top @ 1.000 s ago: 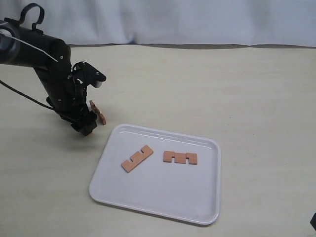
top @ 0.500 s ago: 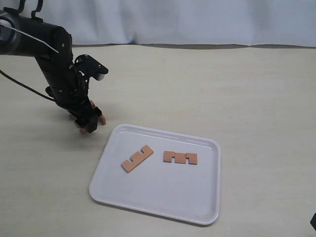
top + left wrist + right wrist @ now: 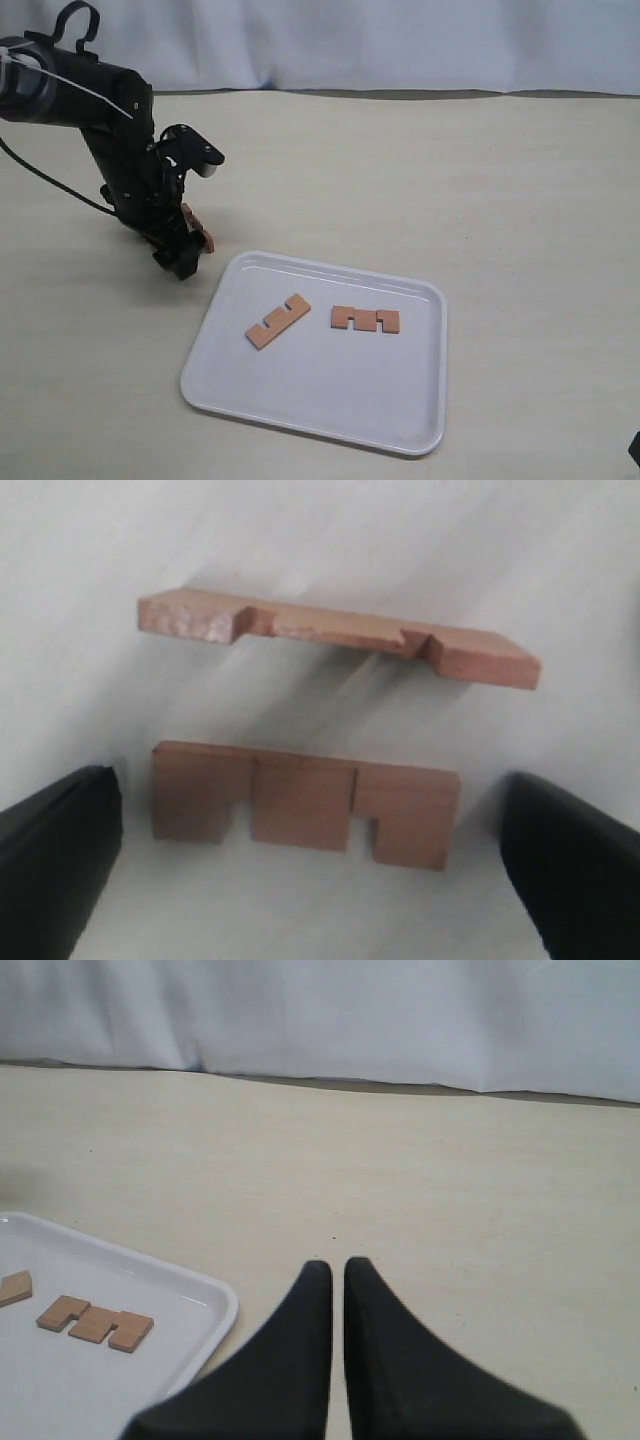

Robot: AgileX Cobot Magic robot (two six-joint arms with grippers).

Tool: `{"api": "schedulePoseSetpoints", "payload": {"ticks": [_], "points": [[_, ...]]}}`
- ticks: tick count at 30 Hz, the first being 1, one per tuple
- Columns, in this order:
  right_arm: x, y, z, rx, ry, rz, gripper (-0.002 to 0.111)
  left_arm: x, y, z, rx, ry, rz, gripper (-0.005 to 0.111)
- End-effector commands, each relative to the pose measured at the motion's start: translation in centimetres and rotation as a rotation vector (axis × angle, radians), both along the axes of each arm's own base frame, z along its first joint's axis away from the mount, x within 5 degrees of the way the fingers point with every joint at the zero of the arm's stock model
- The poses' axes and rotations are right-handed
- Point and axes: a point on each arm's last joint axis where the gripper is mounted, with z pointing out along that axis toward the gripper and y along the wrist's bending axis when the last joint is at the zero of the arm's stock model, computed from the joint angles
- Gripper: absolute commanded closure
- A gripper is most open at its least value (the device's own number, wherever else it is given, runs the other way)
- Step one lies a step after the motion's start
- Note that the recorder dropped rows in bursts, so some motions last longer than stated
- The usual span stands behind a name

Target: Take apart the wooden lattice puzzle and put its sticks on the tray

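My left gripper's fingers are beside both ends of the flat stick and should close to catch it.
The wooden lattice puzzle shows only as separate sticks. Two sticks (image 3: 200, 233) lie on the table just left of the tray (image 3: 400, 420). In the left wrist view one stick (image 3: 300, 802) lies flat and the other stick (image 3: 340, 638) rests beyond it. My left gripper (image 3: 183, 255) hangs over them, open, and the flat stick lies between its fingers (image 3: 55, 850) untouched. On the white tray lie two more sticks, one (image 3: 276, 321) slanted and one (image 3: 365, 320) level. My right gripper (image 3: 337, 1270) is shut on nothing, beside the tray's rim (image 3: 215, 1305).
A white cloth backdrop (image 3: 380, 40) runs along the table's far edge. A dark cable (image 3: 50, 190) trails from the left arm over the table. Bare beige tabletop (image 3: 480, 190) lies right of and behind the tray.
The left gripper's jaws have widened. The left arm rose a little from the two loose sticks and came back down. The sticks on the tray have not moved.
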Motion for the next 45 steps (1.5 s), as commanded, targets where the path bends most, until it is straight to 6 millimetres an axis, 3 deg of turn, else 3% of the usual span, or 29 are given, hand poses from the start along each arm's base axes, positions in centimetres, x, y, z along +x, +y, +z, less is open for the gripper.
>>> {"api": "schedulePoseSetpoints", "payload": {"ticks": [1, 5, 13, 25, 35, 40, 45], "points": [[0.0, 0.0, 0.0, 0.006, -0.005, 0.003, 0.104, 0.3, -0.1, 0.1, -0.021, -0.016, 0.007, 0.011], [0.0, 0.0, 0.0, 0.006, -0.005, 0.003, 0.104, 0.2, -0.2, 0.1, -0.031, -0.008, 0.01, 0.027], [0.0, 0.0, 0.0, 0.006, -0.005, 0.003, 0.104, -0.4, 0.0, 0.1, -0.007, 0.052, 0.003, 0.105], [0.0, 0.0, 0.0, 0.006, -0.005, 0.003, 0.104, -0.7, -0.5, 2.8, -0.093, 0.023, 0.053, 0.107], [0.0, 0.0, 0.0, 0.006, -0.005, 0.003, 0.104, -2.2, -1.9, 7.3, -0.214, 0.014, 0.071, 0.107], [0.0, 0.0, 0.0, 0.006, -0.005, 0.003, 0.104, -5.0, -6.2, 8.6, -0.209, 0.037, -0.071, 0.107], [0.0, 0.0, 0.0, 0.006, -0.005, 0.003, 0.104, -9.4, -12.3, 8.5, -0.206, 0.057, -0.258, 0.107]]}}
